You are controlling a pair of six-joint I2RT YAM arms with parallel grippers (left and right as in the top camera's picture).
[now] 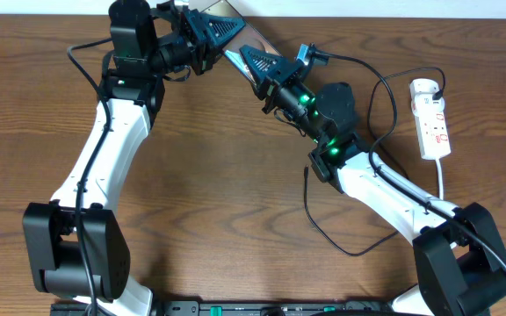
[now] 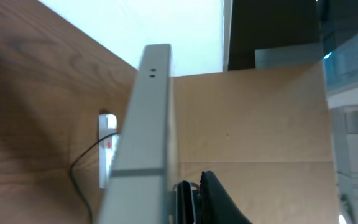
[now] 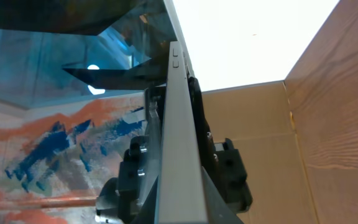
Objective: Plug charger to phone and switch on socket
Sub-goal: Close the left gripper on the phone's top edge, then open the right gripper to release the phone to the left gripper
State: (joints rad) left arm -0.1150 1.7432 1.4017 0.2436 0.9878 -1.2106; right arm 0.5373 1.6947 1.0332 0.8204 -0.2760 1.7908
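Note:
The left gripper will next grab the phone [image 1: 251,37] by the side opposite the right gripper, so the phone's port end stays free for plugging in the charger.
Both grippers meet at the phone [image 1: 251,37], which is raised on edge above the table's far middle. My right gripper [image 1: 251,63] is shut on it; in the right wrist view the phone's grey edge [image 3: 176,124] runs up between the jaws of the right gripper [image 3: 179,186]. My left gripper [image 1: 213,33] is at its other end. In the left wrist view, one dark finger [image 2: 219,202] shows beside the phone's edge [image 2: 145,124]. The other is hidden, so its grip is unclear. The charger's tip [image 1: 307,172] lies loose on the table. The white socket [image 1: 432,118] lies far right.
The charger's thin black cable [image 1: 350,252] loops across the table in front of the right arm and runs up toward the socket. A stretch of the cable [image 2: 79,171] and the socket [image 2: 107,146] show in the left wrist view. A cardboard wall [image 2: 260,118] stands on each side of the table.

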